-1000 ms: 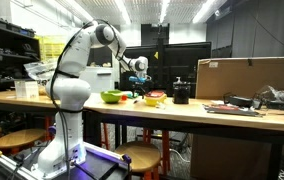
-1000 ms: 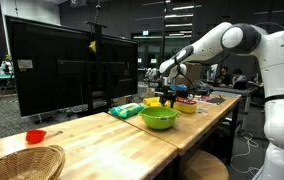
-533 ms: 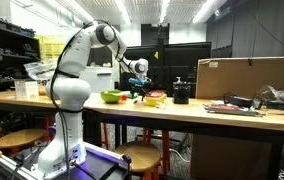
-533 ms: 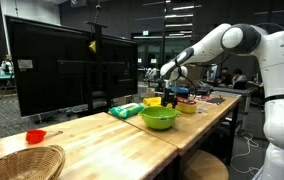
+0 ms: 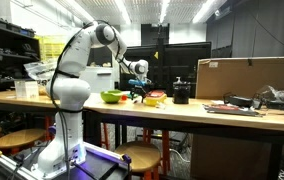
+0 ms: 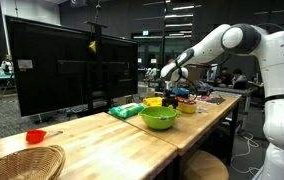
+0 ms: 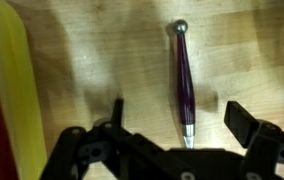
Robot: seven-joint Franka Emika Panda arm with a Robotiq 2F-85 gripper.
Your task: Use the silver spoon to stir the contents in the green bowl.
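I need to grip the spoon (image 7: 183, 80) next with my gripper across its purple handle near the silver section, so the silver end stays free to stir.
In the wrist view, the spoon (image 7: 183, 80) lies lengthwise on the wooden table, with a purple handle, a small grey knob at the far end and a silver section at the near end that runs under the gripper body. My gripper (image 7: 179, 120) hangs over it, open, one finger (image 7: 117, 115) on either side, touching nothing. The lime-green bowl (image 5: 111, 97) (image 6: 159, 117) sits on the table apart from the gripper (image 5: 139, 89) (image 6: 172, 94), which hovers low by the yellow-and-red bowl (image 5: 155, 98) (image 6: 187, 105).
The yellow bowl's rim (image 7: 7, 80) fills the left edge of the wrist view. A black pot (image 5: 181, 93) and a cardboard box (image 5: 247, 77) stand further along the table. A large dark monitor (image 6: 57, 70), a small red dish (image 6: 35, 136) and a wicker basket (image 6: 22, 160) occupy the other end.
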